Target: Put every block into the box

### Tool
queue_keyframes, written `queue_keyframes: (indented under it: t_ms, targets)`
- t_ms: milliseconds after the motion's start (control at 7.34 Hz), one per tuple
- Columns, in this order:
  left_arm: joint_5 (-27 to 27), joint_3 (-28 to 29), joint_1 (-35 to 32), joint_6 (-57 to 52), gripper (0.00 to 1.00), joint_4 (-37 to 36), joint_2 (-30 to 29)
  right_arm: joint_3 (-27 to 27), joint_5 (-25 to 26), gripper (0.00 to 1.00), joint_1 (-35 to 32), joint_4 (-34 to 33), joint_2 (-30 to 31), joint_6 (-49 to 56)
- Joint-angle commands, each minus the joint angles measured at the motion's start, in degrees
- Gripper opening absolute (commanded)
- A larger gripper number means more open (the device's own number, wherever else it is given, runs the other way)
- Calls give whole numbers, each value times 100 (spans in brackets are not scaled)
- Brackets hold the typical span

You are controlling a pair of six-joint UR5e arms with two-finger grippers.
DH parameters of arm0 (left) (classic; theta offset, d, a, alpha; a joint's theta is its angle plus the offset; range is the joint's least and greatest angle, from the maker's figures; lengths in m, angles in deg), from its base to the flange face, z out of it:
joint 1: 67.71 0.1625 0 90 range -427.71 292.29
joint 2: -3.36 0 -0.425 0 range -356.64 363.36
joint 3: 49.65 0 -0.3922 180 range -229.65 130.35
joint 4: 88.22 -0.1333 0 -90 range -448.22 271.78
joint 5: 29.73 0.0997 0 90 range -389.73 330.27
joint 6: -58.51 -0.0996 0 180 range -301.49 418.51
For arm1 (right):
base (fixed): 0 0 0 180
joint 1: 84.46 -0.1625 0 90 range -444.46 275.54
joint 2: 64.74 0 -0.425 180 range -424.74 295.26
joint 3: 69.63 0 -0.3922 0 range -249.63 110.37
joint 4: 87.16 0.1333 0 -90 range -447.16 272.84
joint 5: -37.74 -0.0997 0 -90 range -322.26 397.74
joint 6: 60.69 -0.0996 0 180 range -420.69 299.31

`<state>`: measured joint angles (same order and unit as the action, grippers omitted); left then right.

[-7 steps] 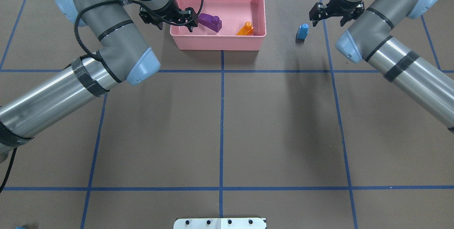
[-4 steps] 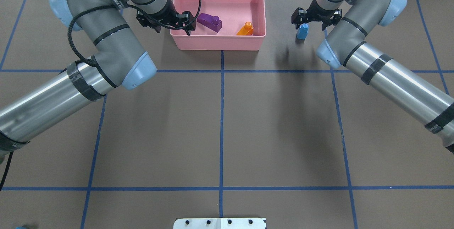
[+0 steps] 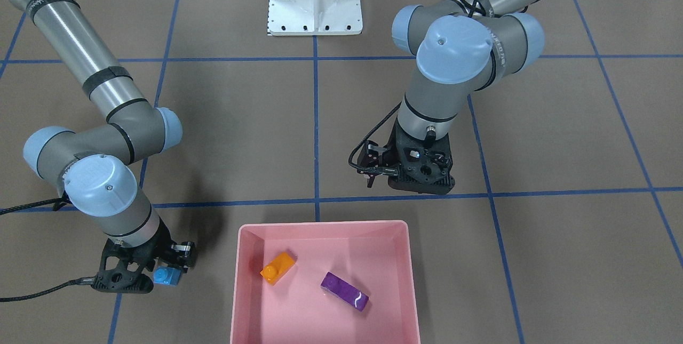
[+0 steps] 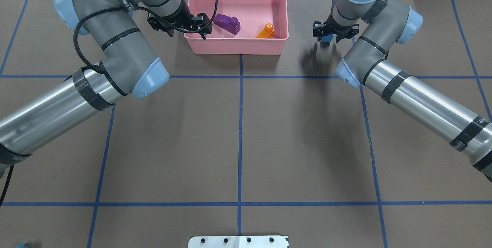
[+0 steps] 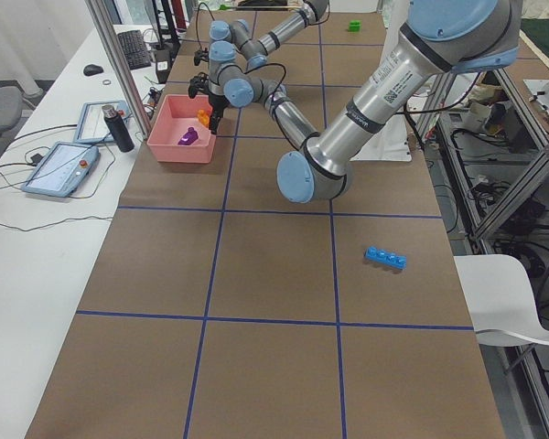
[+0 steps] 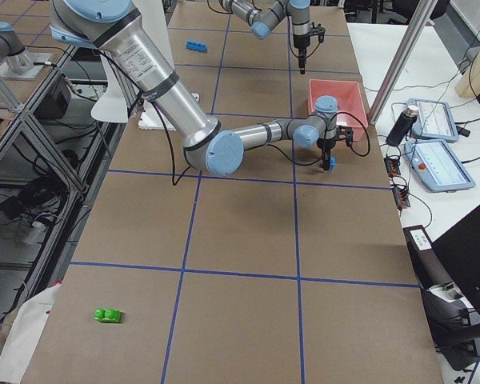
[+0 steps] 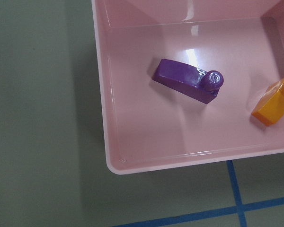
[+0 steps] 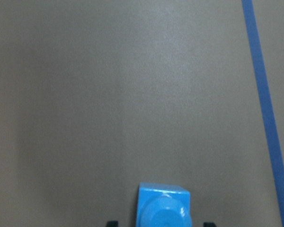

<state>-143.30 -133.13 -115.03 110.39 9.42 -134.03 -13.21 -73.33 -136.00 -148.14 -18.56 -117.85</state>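
Next, my right gripper grabs the light-blue brick by its square body [image 3: 166, 276] to put it into the pink box [image 3: 326, 305].
The pink box [image 4: 235, 46] stands at the far middle of the table, at the near middle in the front view [image 3: 320, 225]. In it lie a purple brick [image 4: 227, 23] [image 7: 187, 80] and an orange brick [image 4: 266, 32] [image 7: 274, 101]. My left gripper [image 4: 187, 33] hangs open and empty over the box's near left corner. My right gripper [image 4: 329, 38] is open and low around the light-blue brick [image 3: 169, 277] [image 8: 163, 205], right of the box, not touching it. A long blue brick [image 5: 385, 259] and a green brick [image 6: 107, 316] lie far off at the table's two ends.
The white metal base [image 4: 238, 241] sits at the near table edge. Blue tape lines [image 4: 240, 125] cross the brown table. Tablets [image 5: 59, 165] and a dark bottle [image 5: 119, 128] lie on the white bench beyond the box.
My right gripper has moved left and down onto the light-blue brick and now straddles it. My left arm has shifted only slightly by the box corner.
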Motion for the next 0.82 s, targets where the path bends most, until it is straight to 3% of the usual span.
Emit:
queue_keyframes:
  t_ms: [0, 272, 681]
  targets:
    - [19, 7, 12, 6, 100, 9, 11, 44, 189, 0, -14, 6, 5, -24]
    - [11, -45, -5, -37, 100, 0, 37, 446, 244, 0, -258, 6, -30, -119]
    - [-24, -774, -6, -73, 100, -17, 722, 801, 208, 0, -436, -37, -625, -1820]
